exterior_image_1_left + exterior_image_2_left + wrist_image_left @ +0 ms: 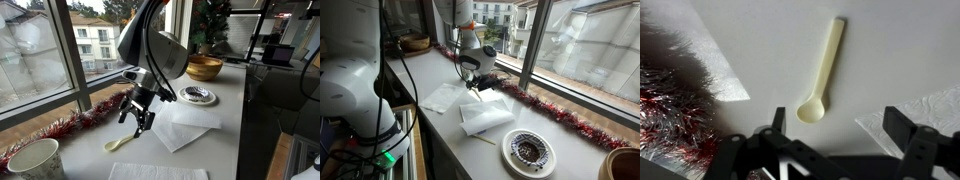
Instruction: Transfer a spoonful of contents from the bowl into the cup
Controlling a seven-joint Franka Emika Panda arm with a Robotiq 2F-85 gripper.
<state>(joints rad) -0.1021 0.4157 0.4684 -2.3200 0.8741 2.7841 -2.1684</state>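
My gripper should next grab the cream plastic spoon by its handle near the spoon's bowl end, with my fingers across the sides of the handle. That end then stays free to scoop.
A cream plastic spoon lies flat on the white counter, its bowl end toward my jaws; it also shows in an exterior view. My gripper is open and empty. It hovers just above the counter with the spoon's bowl end just beyond the fingertips, and it shows in both exterior views. A small patterned bowl with dark contents stands on the counter. A white cup with a grey pattern stands at the near corner by the window.
A wooden bowl stands beyond the patterned bowl. White napkins lie beside the gripper, and another lies at the front edge. Red and silver tinsel runs along the window sill, close beside the spoon.
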